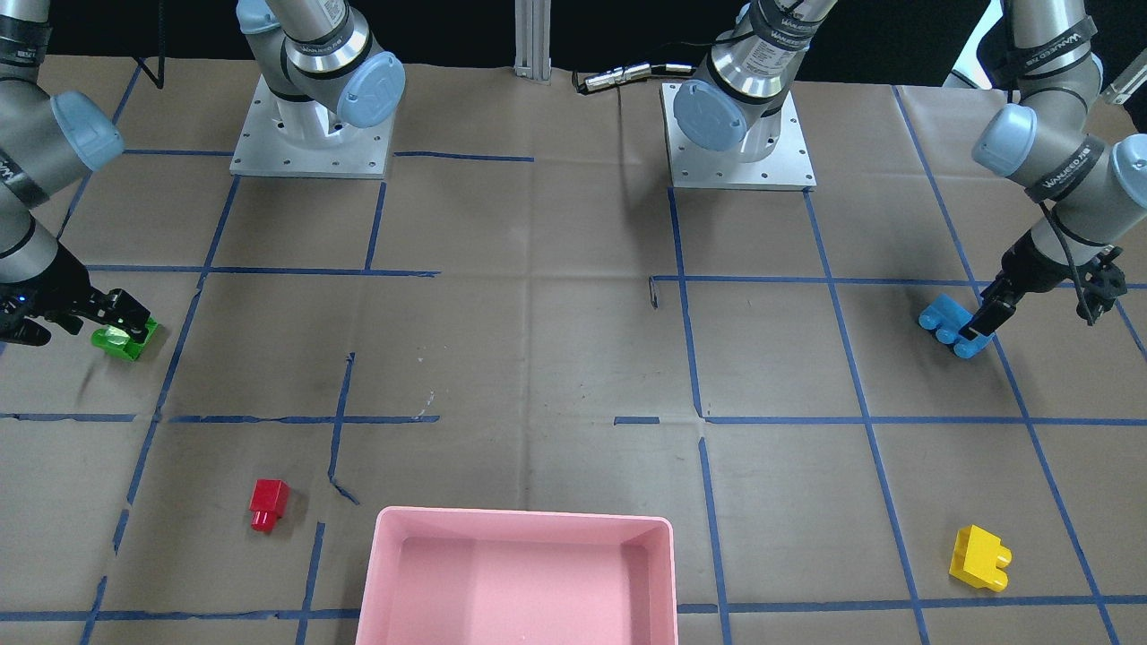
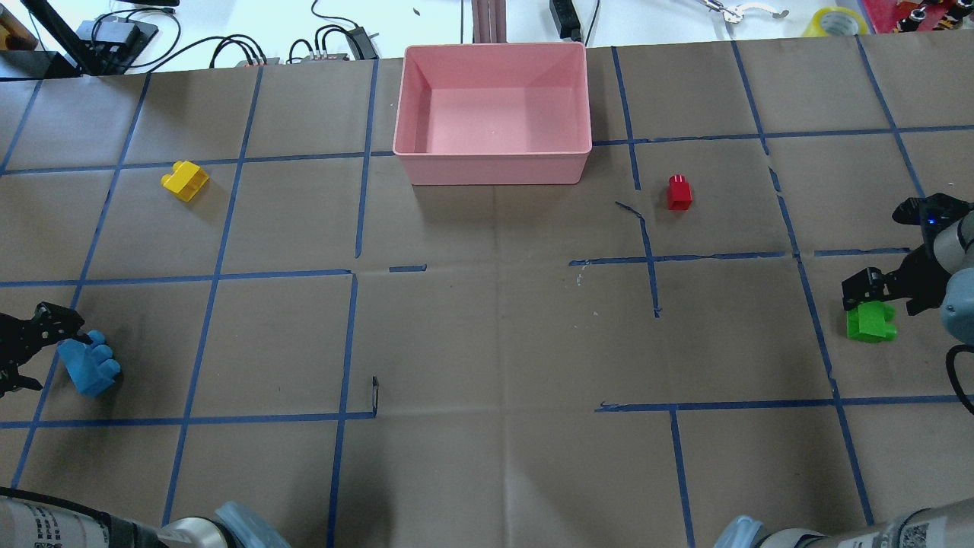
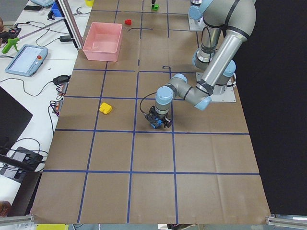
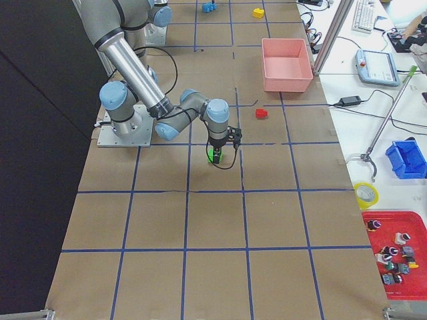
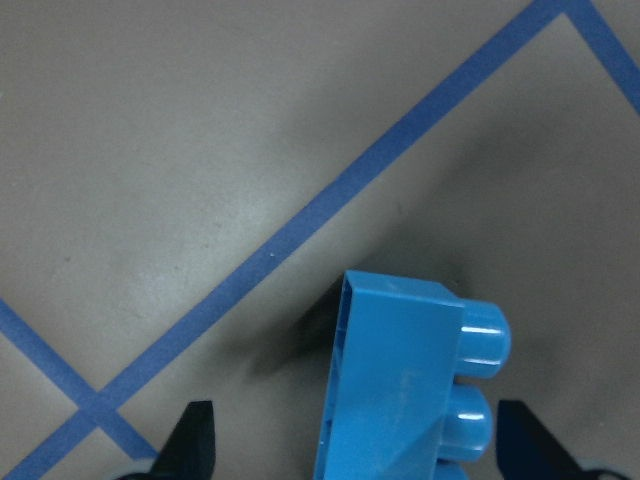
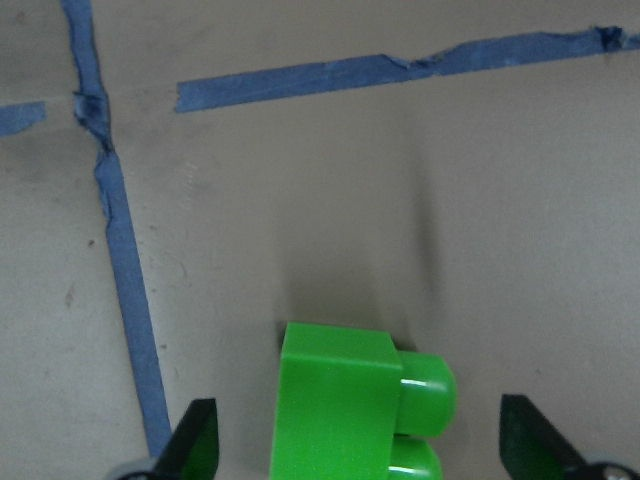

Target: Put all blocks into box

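My left gripper is to grip the blue block across its rectangular body [image 1: 946, 322] next, to get the block into the pink box [image 1: 516, 580].
My left gripper [image 5: 360, 450] is open and straddles the blue block [image 5: 400, 390], which lies on the table at the robot's far left [image 2: 87, 365]. My right gripper [image 6: 360, 450] is open and straddles the green block [image 6: 340, 410], which lies at the robot's far right [image 2: 870, 321]. In both wrist views there are gaps between fingertips and block. The red block [image 2: 679, 192] lies right of the empty pink box [image 2: 494, 164]. The yellow block [image 2: 185, 180] lies to the box's left.
Brown paper with a blue tape grid covers the table. The two arm bases [image 1: 309, 134] stand at the robot's side. Cables and tools [image 2: 319, 42] lie beyond the far edge behind the box.
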Robot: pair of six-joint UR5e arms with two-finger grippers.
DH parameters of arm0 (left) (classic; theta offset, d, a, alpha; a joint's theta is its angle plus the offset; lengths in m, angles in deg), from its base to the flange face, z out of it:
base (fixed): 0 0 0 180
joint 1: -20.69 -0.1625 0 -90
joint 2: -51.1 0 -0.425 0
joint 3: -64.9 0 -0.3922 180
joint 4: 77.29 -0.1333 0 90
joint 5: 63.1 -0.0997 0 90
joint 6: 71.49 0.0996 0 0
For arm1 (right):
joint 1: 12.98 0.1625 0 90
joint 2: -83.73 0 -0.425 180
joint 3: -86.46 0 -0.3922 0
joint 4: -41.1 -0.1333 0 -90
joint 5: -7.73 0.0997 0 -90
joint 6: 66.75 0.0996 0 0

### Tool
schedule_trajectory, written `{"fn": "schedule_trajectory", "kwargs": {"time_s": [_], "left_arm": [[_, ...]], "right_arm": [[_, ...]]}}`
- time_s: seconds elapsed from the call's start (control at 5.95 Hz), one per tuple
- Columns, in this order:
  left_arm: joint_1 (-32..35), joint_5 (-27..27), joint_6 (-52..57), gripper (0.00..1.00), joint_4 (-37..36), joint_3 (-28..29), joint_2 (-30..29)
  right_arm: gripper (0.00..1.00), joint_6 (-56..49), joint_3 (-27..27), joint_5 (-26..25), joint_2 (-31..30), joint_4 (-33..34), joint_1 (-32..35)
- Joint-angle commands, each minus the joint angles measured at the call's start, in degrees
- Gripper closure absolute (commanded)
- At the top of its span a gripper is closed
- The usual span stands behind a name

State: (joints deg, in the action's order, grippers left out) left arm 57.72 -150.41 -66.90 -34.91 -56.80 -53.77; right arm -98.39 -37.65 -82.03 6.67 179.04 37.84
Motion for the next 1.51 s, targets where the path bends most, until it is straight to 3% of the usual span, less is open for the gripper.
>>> {"fn": "schedule_trajectory", "kwargs": {"time_s": [0.0, 0.5, 0.67, 1.18, 1.34], "left_arm": [[0.1, 1.6, -0.1, 0.00, -2.1, -0.5, -0.8], [0.2, 3.4, -0.2, 0.00, -2.3, -1.3, -1.1], [0.1, 3.3, 0.0, 0.00, -2.1, -1.3, -1.1], [-0.1, 3.2, -0.1, 0.06, -5.0, -1.3, -4.2], [-0.2, 3.2, 0.0, 0.08, -5.0, -1.1, -4.0]], "right_arm": [[0.01, 0.0, -1.3, -1.3, 0.3, 0.1, -0.1], [0.04, 0.1, -1.2, -1.2, 1.0, 1.0, -0.2], [0.32, 0.1, -1.2, -1.2, 1.0, 1.0, -0.2], [0.74, -0.3, -0.8, -0.7, 0.4, 0.7, -0.1], [0.79, -2.4, 0.4, -1.1, -0.8, -0.1, -0.1]]}}
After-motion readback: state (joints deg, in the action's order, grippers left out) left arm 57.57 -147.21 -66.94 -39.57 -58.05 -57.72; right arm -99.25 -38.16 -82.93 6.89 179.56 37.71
